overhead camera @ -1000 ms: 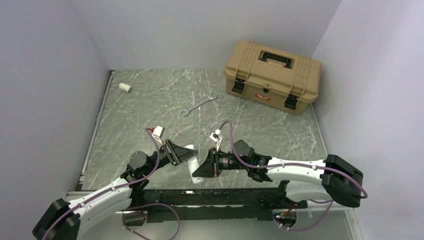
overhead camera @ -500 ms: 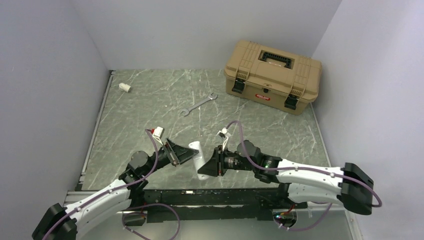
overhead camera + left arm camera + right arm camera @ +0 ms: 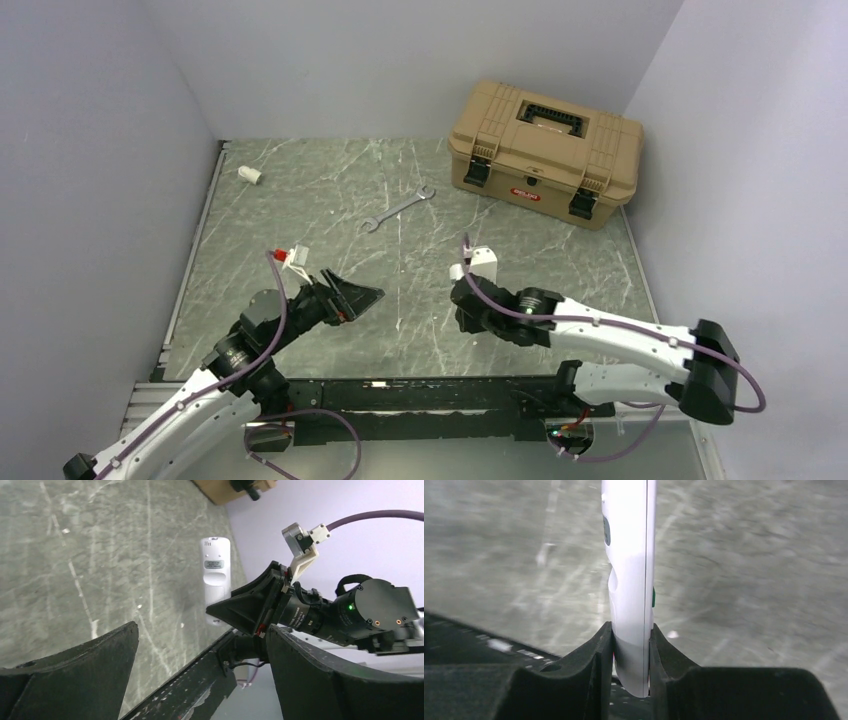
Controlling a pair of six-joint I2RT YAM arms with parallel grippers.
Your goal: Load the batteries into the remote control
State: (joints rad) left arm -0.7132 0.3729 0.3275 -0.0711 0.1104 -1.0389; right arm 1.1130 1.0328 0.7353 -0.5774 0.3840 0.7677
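Note:
The remote control (image 3: 629, 555) is above the table and would fall if released now, so my right gripper should keep holding it and first move it about 8 cm down and about 5 cm to the right, then let go.
The remote control (image 3: 629, 555) is a slim white bar, held upright by its lower end in my shut right gripper (image 3: 630, 632). A small green bit (image 3: 653, 597) shows on its right edge; I cannot tell whether it is a battery. No other sign of the batteries shows. In the left wrist view the remote control (image 3: 215, 572) sticks out beyond the right gripper's black fingers (image 3: 240, 612). My left gripper (image 3: 200, 630) stands wide open and empty. From above, the left gripper (image 3: 358, 296) is left of the right wrist (image 3: 470, 300), and the remote is partly hidden.
A tan toolbox (image 3: 545, 150) stands closed at the back right. A metal wrench (image 3: 397, 209) lies mid-table, and a short white tube stub (image 3: 250, 175) sits at the back left. The black base rail (image 3: 420, 390) runs along the near edge.
My left gripper has opened, let go of the remote and drawn back to the left. The right gripper has carried the remote to the right and turned it.

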